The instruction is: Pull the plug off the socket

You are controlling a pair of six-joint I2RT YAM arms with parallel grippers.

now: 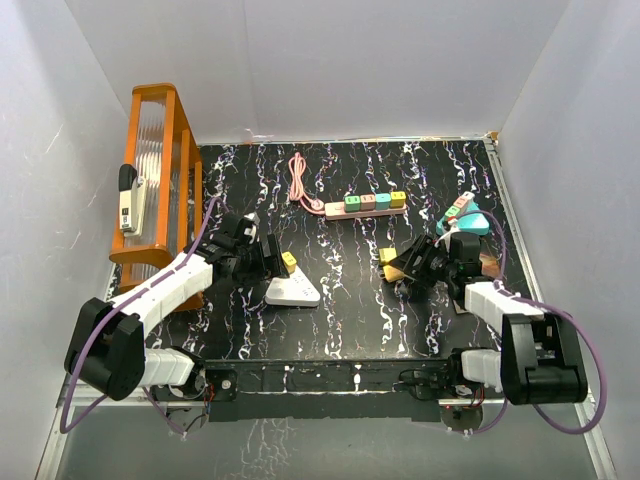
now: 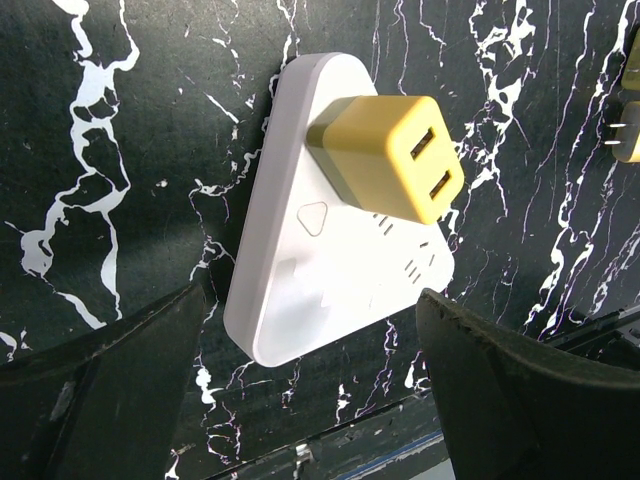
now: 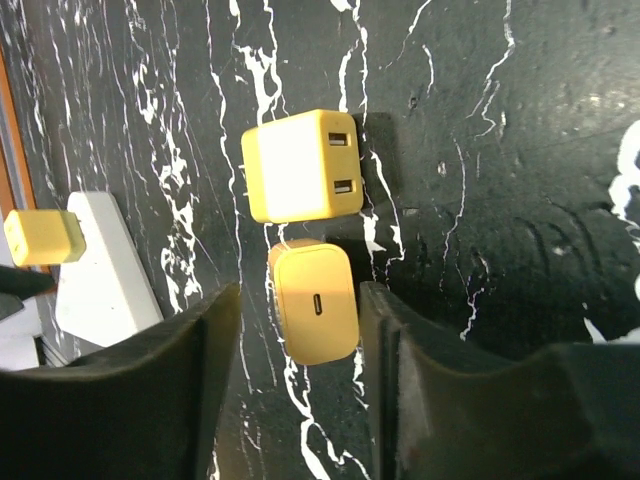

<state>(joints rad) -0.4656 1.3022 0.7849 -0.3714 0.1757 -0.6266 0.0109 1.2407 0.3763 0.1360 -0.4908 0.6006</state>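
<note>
The yellow plug needs to come off the socket. My right gripper needs to grab it next across its opposite sides, with the side with the ports toward the gripper's palm.
A white triangular socket [image 2: 330,270] lies flat on the black marble table, with a yellow two-port plug [image 2: 390,160] stuck in its far corner. My left gripper [image 2: 315,400] is open, its fingers [image 2: 110,370] wide on either side of the socket's near end, touching neither socket nor plug. In the top view the socket [image 1: 292,291] and plug [image 1: 289,262] lie just right of the left gripper [image 1: 262,262]. My right gripper [image 3: 295,340] is open around a loose orange charger [image 3: 315,300], with a loose yellow charger [image 3: 300,165] just beyond it. The right gripper shows in the top view [image 1: 415,265].
A power strip with several coloured plugs [image 1: 365,203] and a pink cable [image 1: 299,180] lie at the back. An orange rack [image 1: 160,180] holding a white device stands at the left. A teal object [image 1: 465,218] lies behind the right arm.
</note>
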